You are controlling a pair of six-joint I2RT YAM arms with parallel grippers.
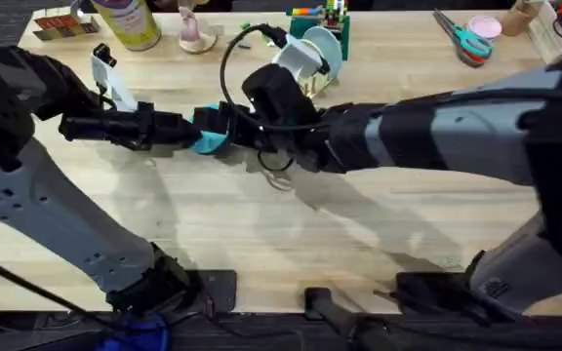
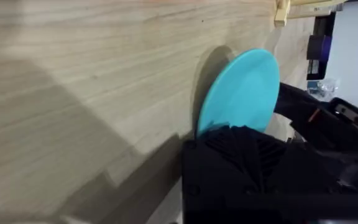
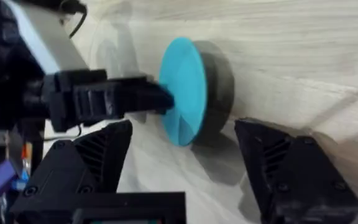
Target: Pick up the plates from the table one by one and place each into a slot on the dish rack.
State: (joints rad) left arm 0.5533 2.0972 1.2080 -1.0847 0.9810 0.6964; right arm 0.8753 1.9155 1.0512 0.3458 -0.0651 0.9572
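My right gripper is going to grab the bright turquoise plate by its rim (image 3: 188, 140) next. Then I will stand the plate in a slot on the dish rack.
The bright turquoise plate (image 1: 209, 139) is held on edge just above the table (image 1: 261, 224), left of the dish rack (image 1: 312, 70). My left gripper (image 1: 195, 130) is shut on the plate's rim (image 3: 182, 87); its black fingers (image 3: 148, 99) reach in from the side. My right gripper (image 3: 185, 127) is open, one finger on each side of the plate, not touching it. In the left wrist view the plate (image 2: 241, 93) stands above my own finger (image 2: 241, 162). Two plates stand in the rack, one light blue (image 1: 327, 41) and one pale cream (image 1: 296, 58).
Along the table's far edge are a yellow bottle (image 1: 133, 21), a pink object (image 1: 195, 34), some toy bricks on a green baseplate (image 1: 325, 15), scissors (image 1: 468, 41) and a pink bowl (image 1: 486, 26). The right arm (image 1: 437, 132) stretches across the table's middle.
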